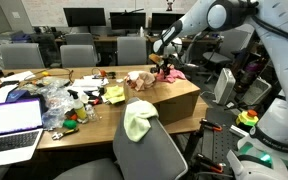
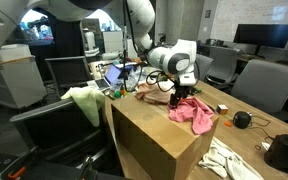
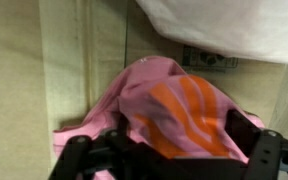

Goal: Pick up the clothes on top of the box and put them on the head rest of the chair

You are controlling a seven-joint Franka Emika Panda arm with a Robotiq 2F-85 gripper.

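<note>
The pink bunch [image 1: 166,74] [image 3: 179,122] is between my fingertips, which are down on either side of it, so my gripper needs to close. Closing now would hold it.
A pink garment [image 3: 164,95] with orange stripes lies bunched on the brown cardboard box [image 1: 174,100], near its far end. My gripper [image 3: 169,158] is lowered over it, open, with one finger on each side of the bunch. In both exterior views the gripper [image 1: 165,66] [image 2: 181,97] sits right on the pink garment [image 1: 172,75] [image 2: 196,117]. A light peach garment lies on the box beside it. A pale yellow-green garment [image 1: 138,120] [image 2: 84,99] is draped over the head rest of the grey chair [image 1: 154,155] in front of the box.
Left of the box the table holds an open laptop [image 1: 12,125], clear plastic bags [image 1: 49,100] and small clutter. Grey chairs [image 1: 79,55] and monitors stand behind it. Past the box lie a white cloth [image 2: 229,160] and a black device [image 2: 284,152].
</note>
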